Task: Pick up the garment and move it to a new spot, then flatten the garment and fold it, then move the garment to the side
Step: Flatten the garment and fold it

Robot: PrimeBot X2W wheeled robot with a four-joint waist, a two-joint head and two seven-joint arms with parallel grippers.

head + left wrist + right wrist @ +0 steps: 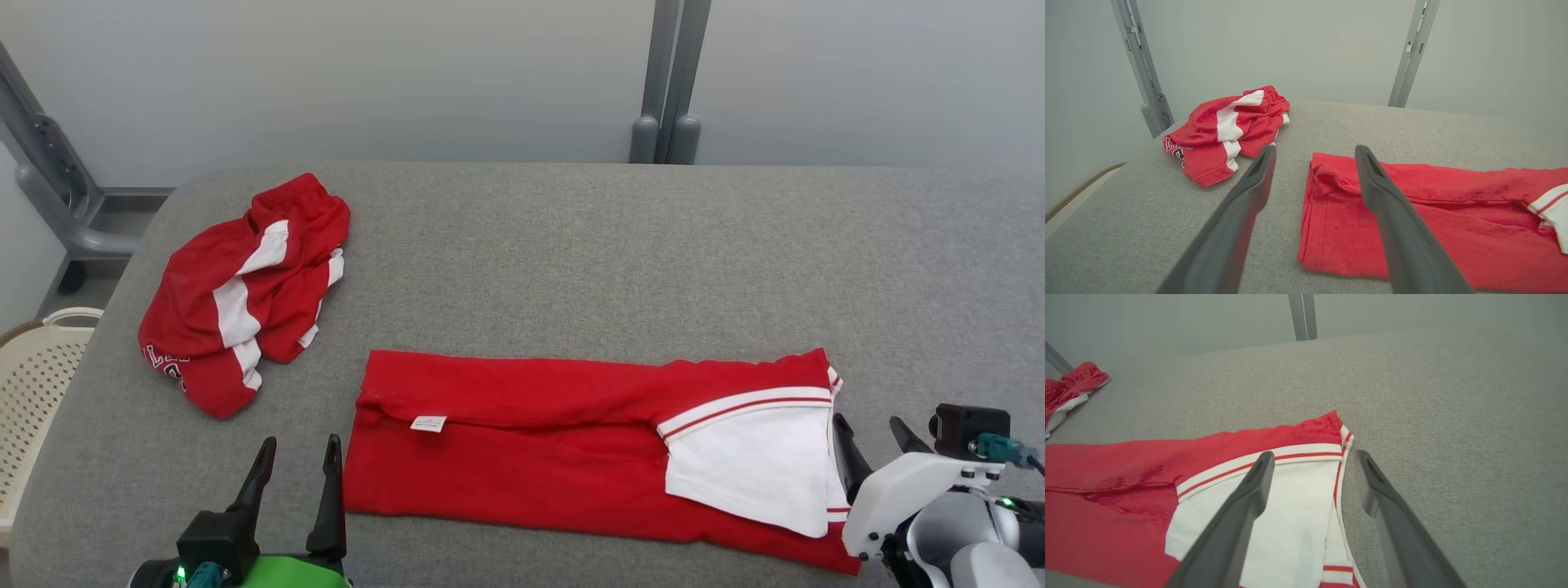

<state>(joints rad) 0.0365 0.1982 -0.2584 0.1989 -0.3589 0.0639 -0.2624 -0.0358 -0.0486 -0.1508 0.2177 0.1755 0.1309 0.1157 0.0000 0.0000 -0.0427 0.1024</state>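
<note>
My right gripper grabs the garment (519, 469) by its white end edge (831, 452) next, since the red length lies flat on the tabletop.
The garment (555, 445) is red with a white, red-striped panel at its right end. It lies flat on the grey padded table (620, 253), folded lengthwise into a long strip, and a small white label shows near its left end. My left gripper (300, 445) stands open just off the strip's left edge, with nothing between its fingers. In the left wrist view the garment (1412, 216) has that gripper (1315, 152) over its left hem. My right gripper (869, 425) is open at the strip's right edge. In the right wrist view that gripper (1314, 456) straddles the white end of the garment (1290, 498).
A second red and white garment (245, 294) lies crumpled at the table's far left. A cream perforated basket (37, 376) sits beyond the left table edge. Grey metal posts (669, 82) stand behind the table against a pale wall. Bare tabletop stretches across the back and right.
</note>
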